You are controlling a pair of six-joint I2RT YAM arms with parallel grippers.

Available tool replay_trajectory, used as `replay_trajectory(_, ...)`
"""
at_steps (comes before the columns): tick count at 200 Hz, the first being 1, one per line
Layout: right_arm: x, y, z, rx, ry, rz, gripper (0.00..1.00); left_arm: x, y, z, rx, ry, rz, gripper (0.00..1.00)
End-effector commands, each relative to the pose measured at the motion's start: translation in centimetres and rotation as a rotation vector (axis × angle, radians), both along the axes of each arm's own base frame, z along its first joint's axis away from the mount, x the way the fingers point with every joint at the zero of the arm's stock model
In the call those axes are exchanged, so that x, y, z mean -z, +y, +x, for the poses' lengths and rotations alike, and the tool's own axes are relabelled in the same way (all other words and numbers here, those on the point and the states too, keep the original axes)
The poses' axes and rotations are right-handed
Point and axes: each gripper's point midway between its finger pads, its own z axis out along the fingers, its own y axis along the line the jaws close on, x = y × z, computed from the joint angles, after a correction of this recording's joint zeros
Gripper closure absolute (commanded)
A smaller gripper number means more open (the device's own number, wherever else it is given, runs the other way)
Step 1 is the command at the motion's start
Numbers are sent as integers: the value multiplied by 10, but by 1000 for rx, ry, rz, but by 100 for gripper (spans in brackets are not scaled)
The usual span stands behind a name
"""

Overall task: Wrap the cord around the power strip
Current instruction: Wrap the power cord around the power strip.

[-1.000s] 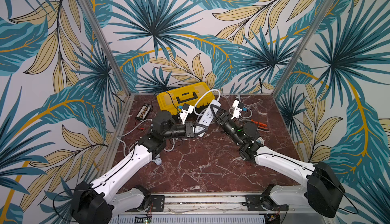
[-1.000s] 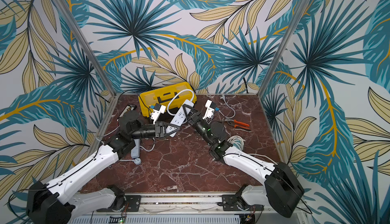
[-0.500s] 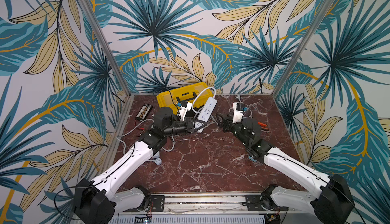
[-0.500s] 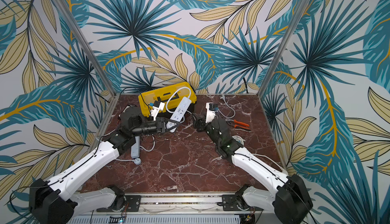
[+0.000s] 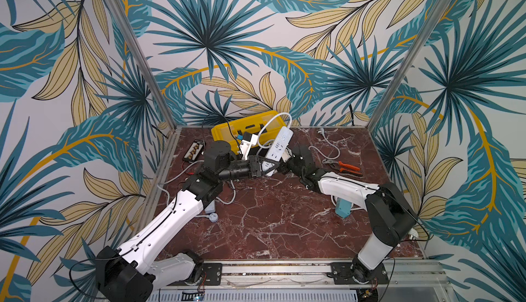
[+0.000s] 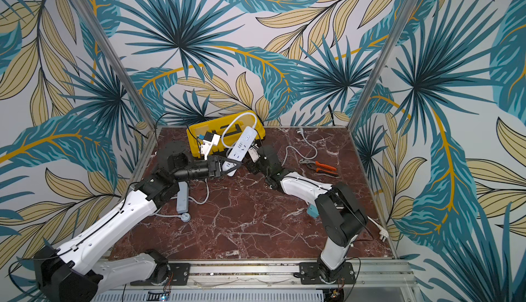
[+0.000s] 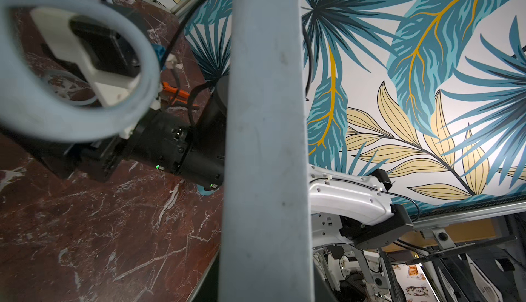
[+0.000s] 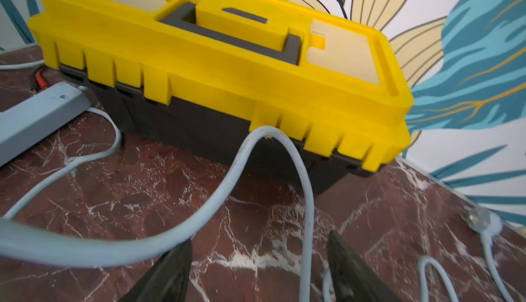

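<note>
My right gripper pinches the white cord next on the hanging part past the cord's loop, to leave slack to wrap the power strip.
The white power strip hangs tilted above the table in front of the yellow toolbox, sockets facing up in both top views. My left gripper is shut on its lower end; in the left wrist view the strip fills the middle and hides the fingers. Its white cord loops up over the toolbox. My right gripper is open, low over the table just right of the strip. A stretch of cord runs between its fingers without being pinched.
The yellow toolbox stands at the back. Orange pliers and a loose cord with plug lie to the right. A teal object sits under the right arm. A grey strip and a black terminal box are on the left.
My right gripper has opened, left the strip's upper end and come down low beside it. The left gripper has raised the strip toward the toolbox.
</note>
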Motion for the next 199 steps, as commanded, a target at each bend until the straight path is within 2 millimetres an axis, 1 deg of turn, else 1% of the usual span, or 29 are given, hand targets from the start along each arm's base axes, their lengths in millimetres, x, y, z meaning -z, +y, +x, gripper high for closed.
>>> replay_trajectory(1,-37,26,-2,-128,-211,117,26,-39,4,-13,29,-104,-62,100)
replay_trajectory(26,-33,29,-13,-164,-249,156,27,-45,15,-2,8,-71,-80,100)
replay_trajectory(50,-32,31,-17,-170,-297,168,28,-46,14,1,24,-42,-86,100)
replay_trajectory(74,-32,39,-15,-157,-359,129,29,-46,11,3,36,-22,-91,100)
replay_trajectory(101,-16,46,-10,-164,-396,31,29,-53,12,4,39,-15,-103,100)
replay_trajectory(113,-11,48,-3,-146,-401,-5,33,-53,12,4,40,-9,-103,100)
replay_trajectory(121,-11,45,4,-113,-415,-12,37,-53,12,4,41,-5,-104,100)
replay_trajectory(128,-11,42,9,-79,-427,-22,47,-52,12,4,45,-2,-102,100)
replay_trajectory(131,-11,41,12,-66,-427,-27,53,-51,12,4,44,2,-99,100)
replay_trajectory(145,-9,34,16,-24,-428,-46,74,-51,14,4,45,1,-96,100)
replay_trajectory(152,-5,29,17,-6,-410,-68,82,-52,17,5,42,-3,-90,100)
replay_trajectory(157,-2,25,16,6,-394,-85,87,-53,21,6,36,-11,-85,100)
replay_trajectory(179,8,-4,14,98,-346,-142,98,-62,35,7,17,-74,-66,100)
replay_trajectory(189,12,-13,10,108,-321,-180,100,-64,44,11,-15,-111,-49,100)
replay_trajectory(199,5,-19,0,109,-331,-186,100,-63,54,18,-61,-156,-13,100)
